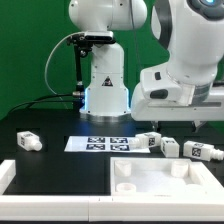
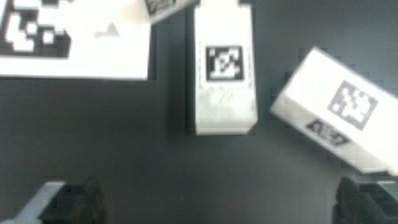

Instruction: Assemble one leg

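My gripper is going to take hold of the white leg next by its tagged body (image 1: pixel 169 148) (image 2: pixel 224 82), so that I can fit the leg into the white square panel.
In the wrist view a white leg (image 2: pixel 224 75) with a square tag lies lengthwise on the black table, straight ahead of my gripper (image 2: pixel 222 205). The gripper is open and empty, its dark fingertips (image 2: pixel 71 200) far apart, above the leg and not touching it. A second leg (image 2: pixel 342 105) lies tilted beside the first. The end of a third leg (image 2: pixel 171 7) shows at the frame edge. In the exterior view the gripper (image 1: pixel 180 122) hangs over a row of legs (image 1: pixel 171 147) at the right. One more leg (image 1: pixel 28 141) lies alone at the left.
The marker board (image 1: pixel 100 144) lies flat in the table's middle; its corner shows in the wrist view (image 2: pixel 63 45). A wide white square panel (image 1: pixel 165 182) with raised rim lies at the front right. A white rim piece (image 1: pixel 10 176) lies at the front left. The robot base (image 1: pixel 105 85) stands behind.
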Motion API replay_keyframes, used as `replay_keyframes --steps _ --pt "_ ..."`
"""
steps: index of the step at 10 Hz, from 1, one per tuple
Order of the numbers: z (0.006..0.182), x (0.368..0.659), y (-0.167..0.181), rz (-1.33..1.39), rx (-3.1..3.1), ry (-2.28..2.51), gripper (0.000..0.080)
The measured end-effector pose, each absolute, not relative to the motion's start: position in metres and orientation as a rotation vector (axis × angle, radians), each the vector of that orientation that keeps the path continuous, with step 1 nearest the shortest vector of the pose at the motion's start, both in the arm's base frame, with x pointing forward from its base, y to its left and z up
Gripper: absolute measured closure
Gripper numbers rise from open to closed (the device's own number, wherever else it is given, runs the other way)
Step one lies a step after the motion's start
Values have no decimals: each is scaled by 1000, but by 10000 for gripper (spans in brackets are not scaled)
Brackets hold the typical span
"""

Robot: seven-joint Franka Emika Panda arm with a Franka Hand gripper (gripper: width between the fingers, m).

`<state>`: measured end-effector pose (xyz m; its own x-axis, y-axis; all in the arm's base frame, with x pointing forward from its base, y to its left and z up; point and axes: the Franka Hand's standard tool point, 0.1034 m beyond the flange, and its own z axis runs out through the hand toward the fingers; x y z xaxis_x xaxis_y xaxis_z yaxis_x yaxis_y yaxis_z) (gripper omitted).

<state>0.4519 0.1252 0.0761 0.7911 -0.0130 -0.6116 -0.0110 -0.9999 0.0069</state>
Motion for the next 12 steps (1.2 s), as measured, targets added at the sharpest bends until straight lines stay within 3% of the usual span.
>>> replay_keyframes --steps 2,5,8,12 --pt "74 445 122 -1202 2889 -17 150" --pt "48 435 129 -1311 2842 -93 150" --pt "46 434 128 -1318 2848 -110 150" --pt "23 418 133 -1323 2831 -145 150"
